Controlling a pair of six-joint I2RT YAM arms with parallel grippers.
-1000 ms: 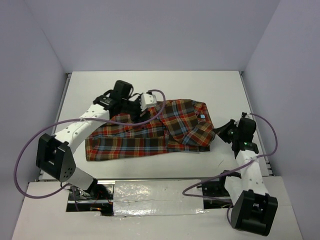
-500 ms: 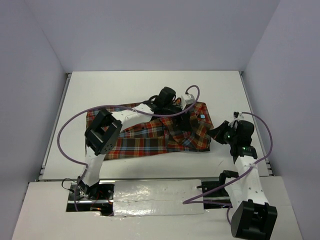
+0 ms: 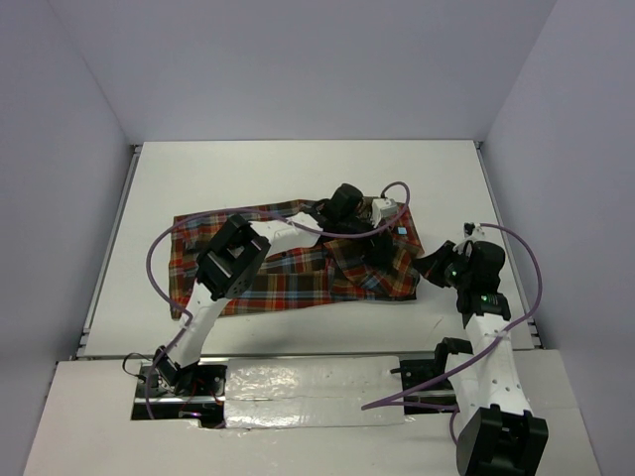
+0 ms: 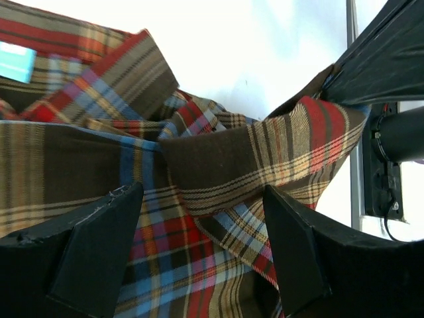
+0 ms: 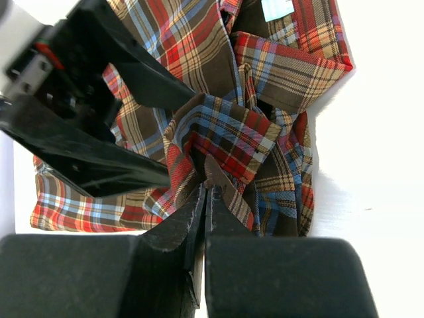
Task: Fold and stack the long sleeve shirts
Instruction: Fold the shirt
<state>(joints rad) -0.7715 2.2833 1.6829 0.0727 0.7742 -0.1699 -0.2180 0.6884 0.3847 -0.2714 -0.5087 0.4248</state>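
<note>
My left gripper grabs the lifted flap's edge next, spaced from my right gripper's hold, to fold the flap across the shirt.
The plaid long sleeve shirt lies flat on the white table, its right side bunched into folds. The small light-blue neck label shows near the right edge. My left gripper reaches across the shirt and hovers open over those folds, with a fold of the shirt between its fingers. My right gripper is shut on an edge of the shirt at its right side, lifting a flap. In the right wrist view the open left gripper stands just left of the pinched fold.
Grey walls close the table on three sides, with metal rails along its left and right edges. Purple cables loop from both arms. A shiny taped strip runs along the near edge between the bases.
My left arm has swung right across the shirt, from its upper left part to the bunched right side, and its jaws have widened. The right gripper has kept its grip, barely moving.
</note>
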